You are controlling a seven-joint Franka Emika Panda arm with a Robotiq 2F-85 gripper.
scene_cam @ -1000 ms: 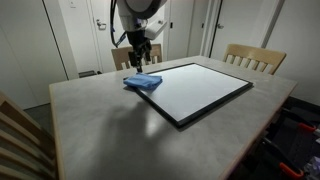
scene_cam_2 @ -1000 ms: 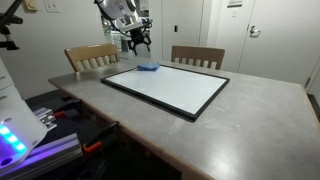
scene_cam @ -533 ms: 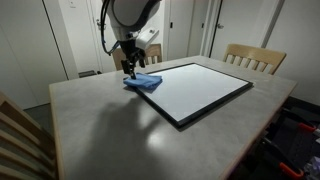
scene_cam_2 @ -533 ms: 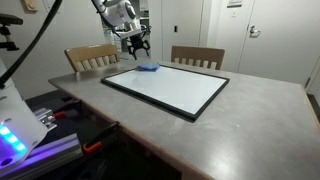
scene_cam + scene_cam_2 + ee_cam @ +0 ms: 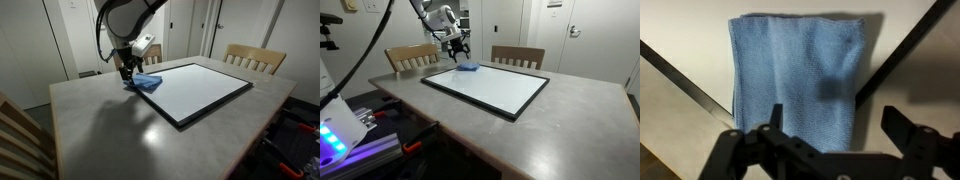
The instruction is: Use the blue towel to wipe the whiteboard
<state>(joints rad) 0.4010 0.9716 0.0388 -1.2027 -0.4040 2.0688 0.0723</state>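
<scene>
My gripper should move about 3 cm to the right and about 2 cm lower before it closes on the blue towel, because my open fingers are still apart from the towel and would miss it now.
The blue towel [image 5: 795, 80] lies folded flat across one corner of the whiteboard [image 5: 200, 90], overlapping its black frame [image 5: 690, 88] onto the grey table. In the second exterior view the blue towel [image 5: 144, 82] [image 5: 468, 67] sits at the board's far corner. My gripper [image 5: 833, 125] hovers just above the towel, open, with one finger over the cloth and the other over the table beside the frame. Seen from outside, the gripper [image 5: 127, 72] [image 5: 457, 46] hangs close over the towel with nothing between its fingers.
The whiteboard [image 5: 485, 88] lies on a grey table [image 5: 110, 130]. Wooden chairs [image 5: 253, 58] [image 5: 412, 56] [image 5: 517, 57] stand along the table's far sides, and another chair back [image 5: 20, 140] is near the front. Doors and walls lie behind.
The arm has come down and shifted sideways over the towel; the gripper stays open throughout. The towel has not moved.
</scene>
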